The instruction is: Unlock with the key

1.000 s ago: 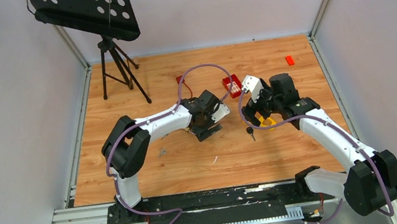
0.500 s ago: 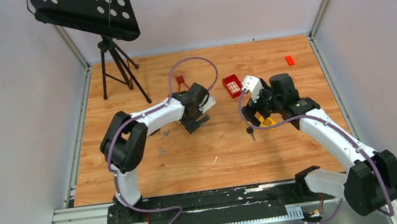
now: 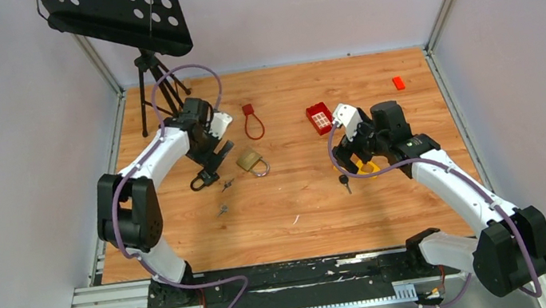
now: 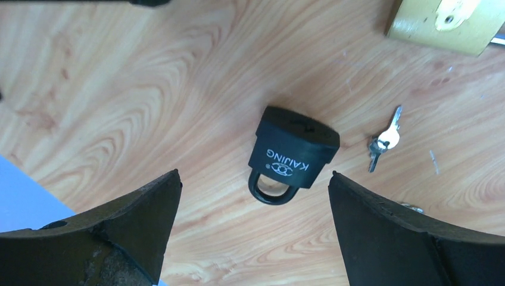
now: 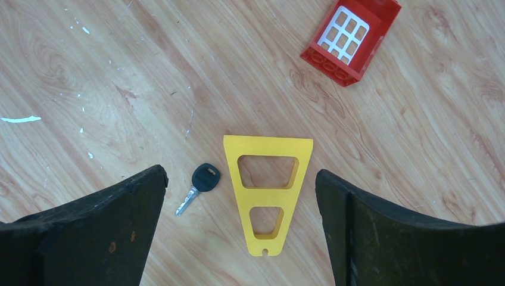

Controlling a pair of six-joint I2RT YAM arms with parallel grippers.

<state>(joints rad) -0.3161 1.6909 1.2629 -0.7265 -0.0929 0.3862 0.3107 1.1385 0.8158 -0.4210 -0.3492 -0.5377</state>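
Observation:
My left gripper grabs the black padlock's (image 3: pixel 200 182) body sides next, which leaves the padlock's end opposite the shackle free.
A black padlock (image 3: pixel 200 182) marked KAIJING lies on the wooden floor; in the left wrist view it (image 4: pixel 293 154) lies below and between my open jaws. My left gripper (image 3: pixel 208 161) (image 4: pixel 255 196) is open and empty, hovering just above it. A small silver key (image 4: pixel 384 145) (image 3: pixel 227 183) lies beside it, and a brass padlock (image 3: pixel 250 160) (image 4: pixel 446 21) lies further right. My right gripper (image 3: pixel 354 160) (image 5: pixel 241 185) is open and empty above a black-headed key (image 5: pixel 199 186) (image 3: pixel 345 182) and a yellow trapezoid plate (image 5: pixel 268 190).
A red cable lock (image 3: pixel 252 121) lies behind the brass padlock. A red toy window (image 3: pixel 319 118) (image 5: pixel 350 39) lies mid-floor, an orange brick (image 3: pixel 398 82) at the far right. A music stand tripod (image 3: pixel 156 90) stands at the back left. Another small key (image 3: pixel 222 208) lies nearer.
My left arm has swung left from the middle of the floor, uncovering the brass padlock, and now hovers over the black padlock. The right arm has not moved.

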